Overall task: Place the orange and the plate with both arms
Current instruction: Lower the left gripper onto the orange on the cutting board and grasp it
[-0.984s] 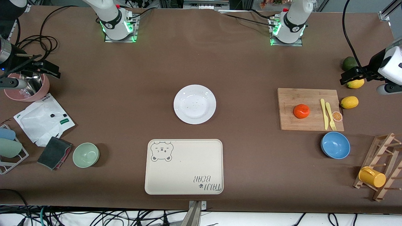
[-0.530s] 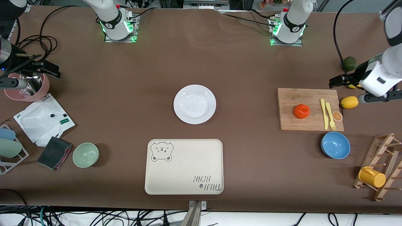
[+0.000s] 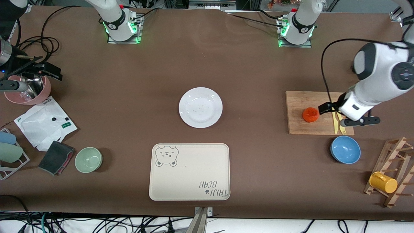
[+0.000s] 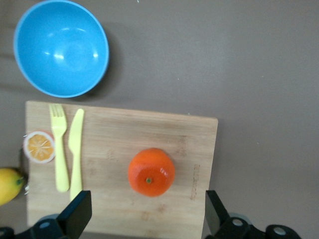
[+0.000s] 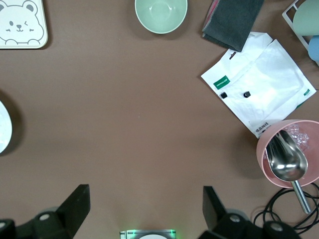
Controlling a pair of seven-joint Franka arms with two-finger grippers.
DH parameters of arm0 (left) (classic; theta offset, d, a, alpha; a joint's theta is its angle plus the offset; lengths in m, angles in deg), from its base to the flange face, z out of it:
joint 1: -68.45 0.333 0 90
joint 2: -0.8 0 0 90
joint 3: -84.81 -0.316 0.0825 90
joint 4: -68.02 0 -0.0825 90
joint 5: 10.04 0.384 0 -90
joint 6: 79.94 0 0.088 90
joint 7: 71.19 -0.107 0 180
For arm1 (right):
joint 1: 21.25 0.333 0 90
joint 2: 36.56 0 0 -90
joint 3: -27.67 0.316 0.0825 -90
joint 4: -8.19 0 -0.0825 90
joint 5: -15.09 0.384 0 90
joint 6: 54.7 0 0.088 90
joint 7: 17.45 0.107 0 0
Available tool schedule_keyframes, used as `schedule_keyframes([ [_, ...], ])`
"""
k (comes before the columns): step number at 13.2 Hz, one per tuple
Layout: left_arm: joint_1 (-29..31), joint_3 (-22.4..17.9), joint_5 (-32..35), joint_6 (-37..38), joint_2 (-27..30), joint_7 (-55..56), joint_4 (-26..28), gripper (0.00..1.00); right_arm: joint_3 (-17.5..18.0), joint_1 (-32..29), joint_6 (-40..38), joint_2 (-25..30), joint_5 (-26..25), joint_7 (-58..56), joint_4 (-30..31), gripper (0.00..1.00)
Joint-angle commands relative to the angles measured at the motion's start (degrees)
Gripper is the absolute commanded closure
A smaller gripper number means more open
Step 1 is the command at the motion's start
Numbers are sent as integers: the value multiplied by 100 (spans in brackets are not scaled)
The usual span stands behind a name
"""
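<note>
The orange [image 3: 310, 114] should next be gripped by its round sides with my left gripper, to set it on the white plate [image 3: 200, 107].
The orange [image 3: 310, 114] lies on a wooden cutting board [image 3: 300, 127] toward the left arm's end of the table. It also shows in the left wrist view [image 4: 151, 172]. My left gripper [image 3: 330, 108] hangs open over the board, beside the orange and not touching it; in the left wrist view [image 4: 146, 216] its jaws stand wide with the orange just ahead of them. The white plate [image 3: 200, 107] sits empty mid-table, and its edge shows in the right wrist view [image 5: 4, 127]. My right gripper [image 3: 53, 72] waits open and empty [image 5: 144, 214] over the right arm's end.
A yellow fork and knife [image 3: 336, 121] and an orange slice [image 4: 39, 147] lie on the board, and a lemon [image 4: 7, 184] beside it. A blue bowl [image 3: 345, 149], a bear-print tray [image 3: 189, 171], a green bowl [image 3: 88, 159], a pink bowl with a spoon [image 3: 27, 92] and a rack with a yellow mug [image 3: 383, 182] stand around.
My left arm has swung from beside the lemons to over the cutting board, bringing its open gripper next to the orange. The right arm has not moved.
</note>
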State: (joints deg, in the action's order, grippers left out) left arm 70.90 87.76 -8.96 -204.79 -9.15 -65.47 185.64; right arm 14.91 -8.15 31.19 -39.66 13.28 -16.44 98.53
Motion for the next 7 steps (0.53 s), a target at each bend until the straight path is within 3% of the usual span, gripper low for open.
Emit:
schedule_keyframes([
  [1, 1, 222, 337, -898, -181, -194, 647, 0, 2, 0, -64, 55, -12, 57, 19, 0],
  [3, 53, 241, 463, -1488, -462, -176, 920, 0, 2, 0, -64, 55, -4, 57, 19, 0],
  [5, 18, 241, 498, -1516, -596, -167, 1026, 0, 2, 9, -64, 55, -4, 66, 19, 0],
  [7, 27, 241, 1074, -1516, -587, -212, 1000, 0, 2, 0, -64, 55, -4, 57, 19, 0],
])
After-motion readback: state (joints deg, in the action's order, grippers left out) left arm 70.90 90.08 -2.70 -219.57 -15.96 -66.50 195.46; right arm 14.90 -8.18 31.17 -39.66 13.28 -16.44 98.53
